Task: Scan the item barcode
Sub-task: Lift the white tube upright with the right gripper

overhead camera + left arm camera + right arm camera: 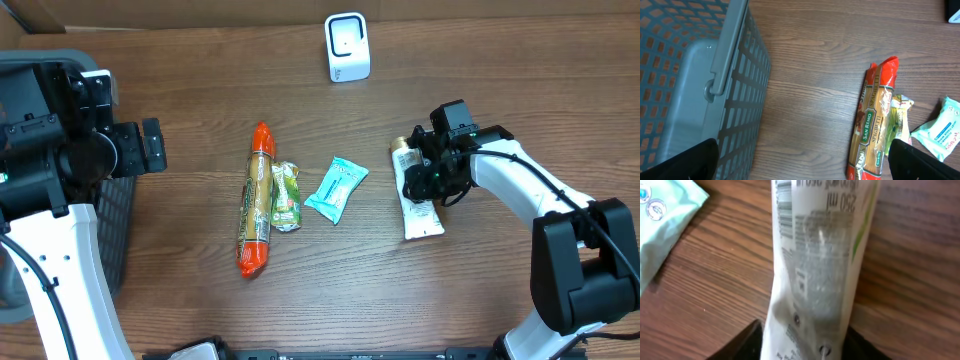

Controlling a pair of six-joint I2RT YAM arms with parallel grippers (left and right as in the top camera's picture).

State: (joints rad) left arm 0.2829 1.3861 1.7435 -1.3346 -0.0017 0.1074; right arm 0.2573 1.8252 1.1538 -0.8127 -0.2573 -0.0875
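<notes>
I should grab the white tube point(422, 212) with my right gripper by its upper half's sides, so the barcode stays uncovered for scanning.
A white tube point(422, 212) with a gold cap lies on the wooden table at the right. My right gripper point(432, 178) sits over its upper half. In the right wrist view the tube point(820, 255) runs between both dark fingers, which press its sides; a barcode point(784, 205) shows on its left edge. The white scanner point(347, 47) stands at the back centre. My left gripper point(140, 148) hovers at the far left, open wide and empty point(802, 160).
A spaghetti pack point(257, 212), a small green packet point(286, 196) and a teal wipes pack point(336, 188) lie in a row mid-table. A grey basket point(690, 75) stands at the left edge under the left arm.
</notes>
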